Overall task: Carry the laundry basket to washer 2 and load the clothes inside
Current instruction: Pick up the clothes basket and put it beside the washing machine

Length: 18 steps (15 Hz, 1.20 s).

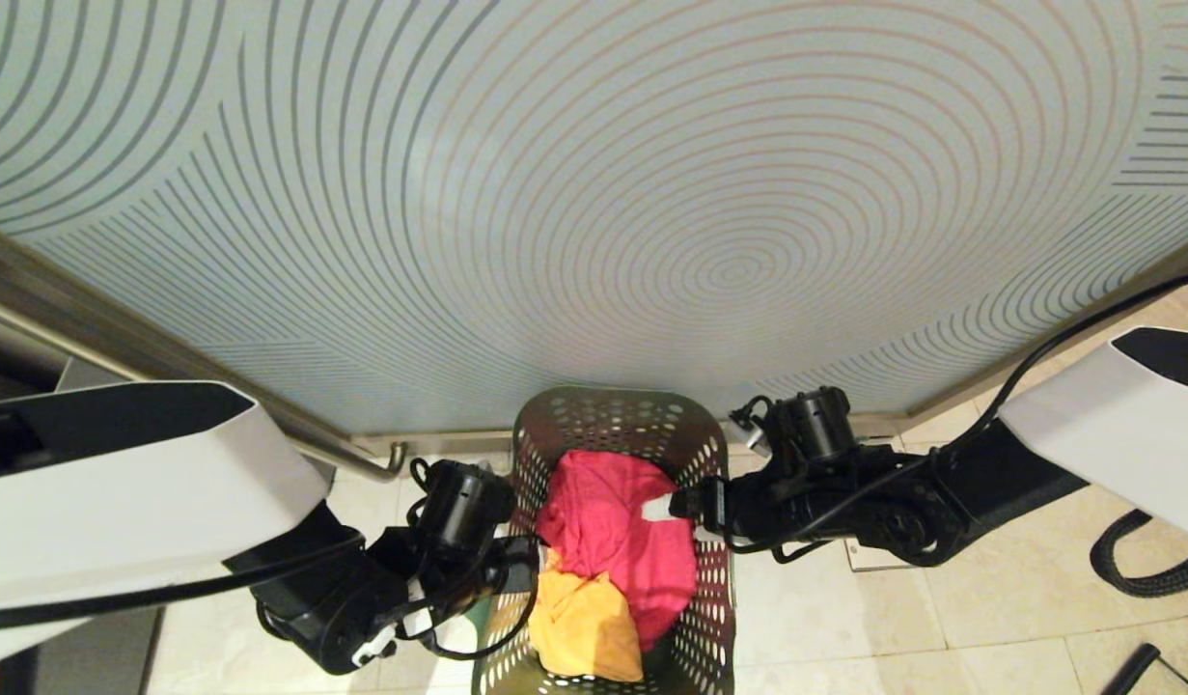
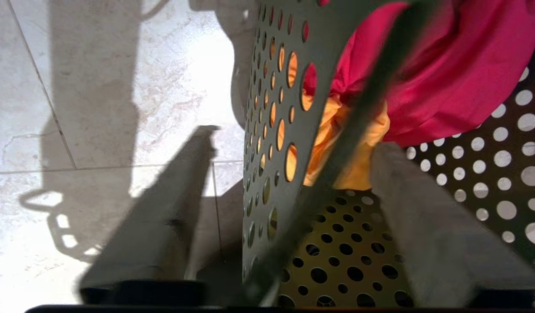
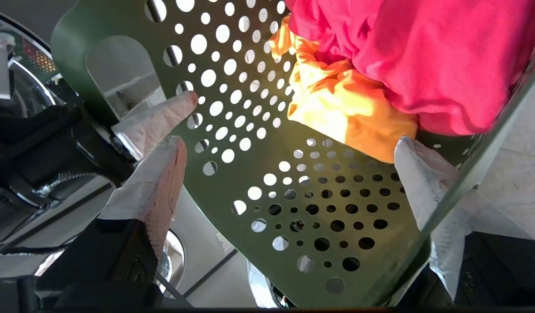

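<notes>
I should close my right gripper now: its fingers reach down around the basket's near side beside the yellow-orange garment. Closing now would hold the basket's side.
The green perforated laundry basket [image 1: 714,589] stands on the tiles low in the middle of the head view. The clothes lie in it, a magenta-pink garment [image 1: 613,521] over a yellow-orange one [image 1: 584,627]. My left gripper [image 2: 293,138] is open and straddles the basket's left wall [image 2: 284,108], one finger outside and one inside, neither touching it. At the right rim my right gripper [image 3: 292,142] is open too, and the near wall's edge [image 3: 480,165] crosses one finger [image 3: 423,187]. A chrome-rimmed round door [image 3: 174,256] shows beyond the basket. Whether it is washer 2 I cannot tell.
A frosted glass wall with curved lines [image 1: 594,193] rises right behind the basket, with a metal rail [image 1: 362,463] along its foot at the left. A black hose [image 1: 1144,569] loops on the marble tile floor [image 1: 989,598] at the right.
</notes>
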Available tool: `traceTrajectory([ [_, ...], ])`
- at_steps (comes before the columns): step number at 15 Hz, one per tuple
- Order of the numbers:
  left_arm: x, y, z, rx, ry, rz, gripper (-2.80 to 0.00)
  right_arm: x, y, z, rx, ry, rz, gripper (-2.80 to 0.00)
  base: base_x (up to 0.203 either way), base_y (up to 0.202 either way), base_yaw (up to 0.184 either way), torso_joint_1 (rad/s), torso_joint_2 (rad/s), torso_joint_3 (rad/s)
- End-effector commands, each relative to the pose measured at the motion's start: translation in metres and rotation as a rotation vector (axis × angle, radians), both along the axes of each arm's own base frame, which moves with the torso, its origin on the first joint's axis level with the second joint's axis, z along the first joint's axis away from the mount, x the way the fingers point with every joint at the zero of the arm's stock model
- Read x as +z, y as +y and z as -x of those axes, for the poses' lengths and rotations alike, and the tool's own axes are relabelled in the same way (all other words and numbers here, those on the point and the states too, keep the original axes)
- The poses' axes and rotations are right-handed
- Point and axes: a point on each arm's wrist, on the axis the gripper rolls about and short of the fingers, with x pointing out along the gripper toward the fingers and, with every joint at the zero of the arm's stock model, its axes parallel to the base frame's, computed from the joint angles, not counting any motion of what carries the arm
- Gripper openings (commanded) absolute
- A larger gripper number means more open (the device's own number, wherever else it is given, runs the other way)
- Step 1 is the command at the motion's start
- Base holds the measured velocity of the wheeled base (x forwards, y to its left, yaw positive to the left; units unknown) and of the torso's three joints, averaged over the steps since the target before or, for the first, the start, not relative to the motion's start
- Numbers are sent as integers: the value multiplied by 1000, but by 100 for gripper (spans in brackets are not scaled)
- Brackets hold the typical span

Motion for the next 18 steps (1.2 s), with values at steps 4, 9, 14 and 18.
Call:
traceTrajectory([
  [4,1,0,0,3,-6,2,-280,0,3,2,9,2,-2,-280,0,0,0,0,0,0],
  [9,6,0,0,0,-16,10,-280,-2,4,4,13,7,4,-280,0,0,0,0,0,0],
  [14,3,-3,2,-13,-8,8,-280,-2,4,4,15,8,6,-280,0,0,0,0,0,0],
  [18,2,-5,6,-31,-2,-1,-280,-3,4,6,14,15,9,-280,0,0,0,0,0,0],
])
